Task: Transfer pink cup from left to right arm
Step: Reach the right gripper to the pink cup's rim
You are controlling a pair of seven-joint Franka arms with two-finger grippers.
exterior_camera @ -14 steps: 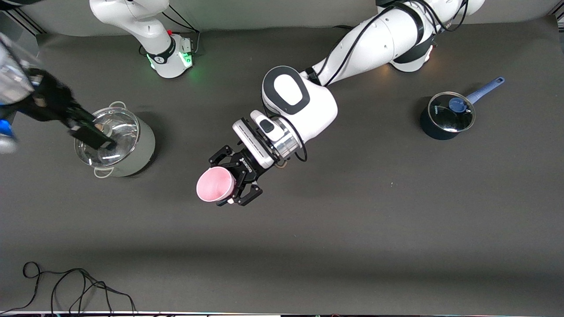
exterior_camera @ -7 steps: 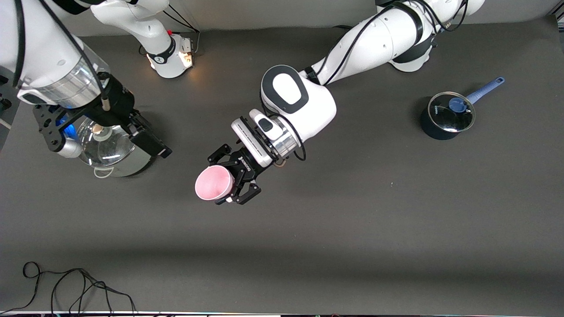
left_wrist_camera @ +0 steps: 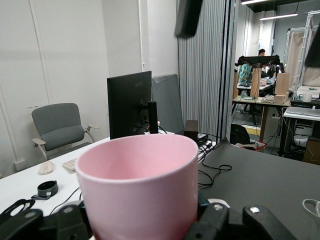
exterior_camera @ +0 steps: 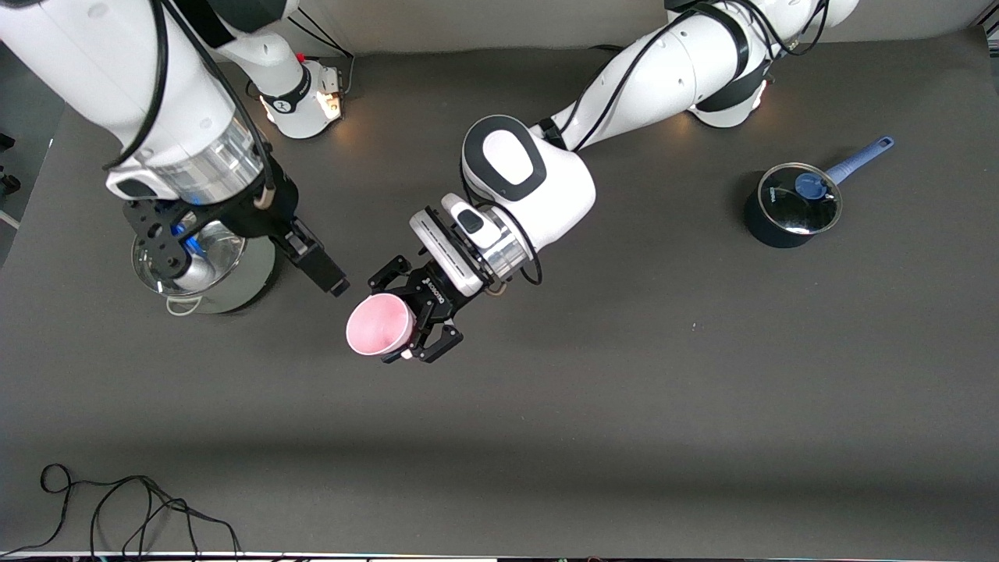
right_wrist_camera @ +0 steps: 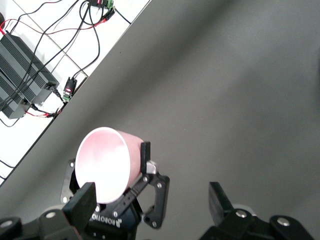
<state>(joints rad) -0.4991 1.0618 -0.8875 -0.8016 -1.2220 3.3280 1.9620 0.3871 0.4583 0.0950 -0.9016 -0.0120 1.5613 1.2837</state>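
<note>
The black fingers of my left gripper are covering the sides of the cup. My right gripper should next take the cup by its open rim [exterior_camera: 349,336] [right_wrist_camera: 82,150], which sticks out.
The pink cup [exterior_camera: 376,326] is held in the air over the middle of the table, its mouth tipped toward the front camera. My left gripper [exterior_camera: 396,323] is shut on its sides; the cup fills the left wrist view [left_wrist_camera: 140,185]. My right gripper [exterior_camera: 328,281] is open and empty, just beside the cup toward the right arm's end, apart from it. In the right wrist view the cup [right_wrist_camera: 107,162] and the left gripper's black linkage lie close below my right gripper [right_wrist_camera: 152,202], whose fingers [right_wrist_camera: 82,202] stand wide apart.
A white pot with a glass lid [exterior_camera: 234,277] stands under the right arm. A dark blue saucepan with lid and blue handle [exterior_camera: 792,204] stands toward the left arm's end. A black cable [exterior_camera: 117,507] lies at the table's near edge.
The right arm has swung from over the white pot toward the cup, its gripper now close beside it. The left gripper and the cup have hardly moved.
</note>
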